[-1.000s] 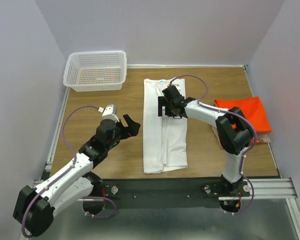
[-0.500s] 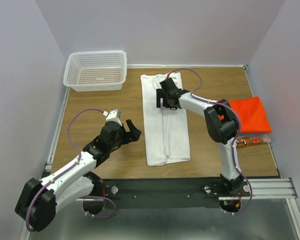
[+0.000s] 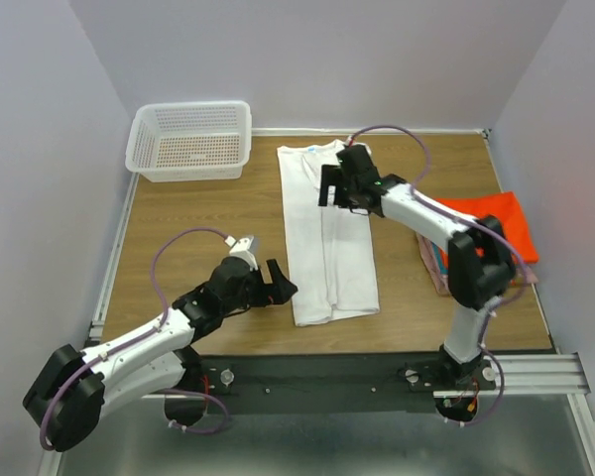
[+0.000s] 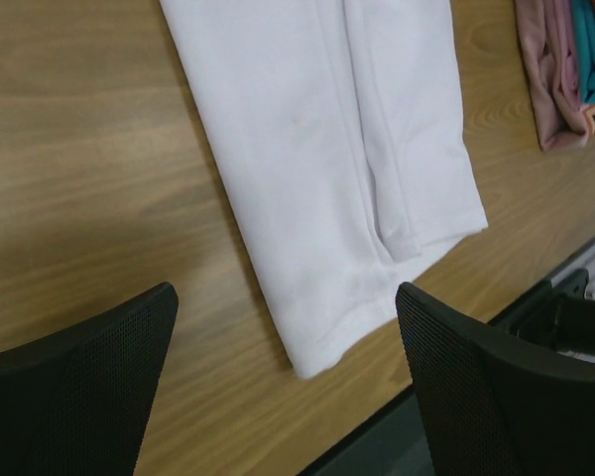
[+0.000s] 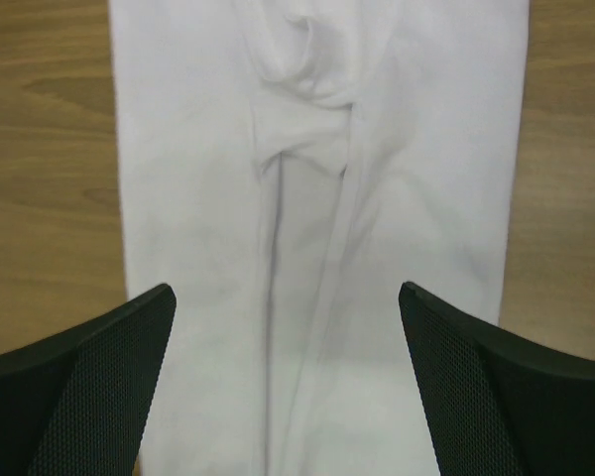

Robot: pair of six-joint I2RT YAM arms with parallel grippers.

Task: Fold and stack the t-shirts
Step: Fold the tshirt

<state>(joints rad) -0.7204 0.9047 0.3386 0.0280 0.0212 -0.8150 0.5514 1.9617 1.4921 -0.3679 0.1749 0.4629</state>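
I need to pinch the white t-shirt's near hem corner point(image 3: 300, 320) point(image 4: 310, 360) with my left gripper next, to fold the hem over toward the t-shirt's far end, and leave the other hem corner for my right gripper.
The white t-shirt point(image 3: 325, 238) lies as a long narrow strip in the middle of the table, its sides folded in. It also shows in the left wrist view point(image 4: 327, 169) and the right wrist view point(image 5: 317, 228). My left gripper point(image 3: 276, 286) is open and empty, low by the shirt's near left corner. My right gripper point(image 3: 339, 188) is open and empty above the shirt's far part. A stack of folded shirts with the orange-red one point(image 3: 496, 226) on top lies at the right; its pink and teal edges point(image 4: 565, 69) show in the left wrist view.
A white plastic mesh basket point(image 3: 190, 139) stands at the back left corner. The table's near edge and a black rail point(image 3: 377, 372) run just below the shirt's hem. Walls close in the left, back and right sides.
My left gripper has moved toward the near edge and right, up to the shirt's near left corner. My right gripper has moved from mid-shirt toward its far end. The shirt lies slightly more tilted.
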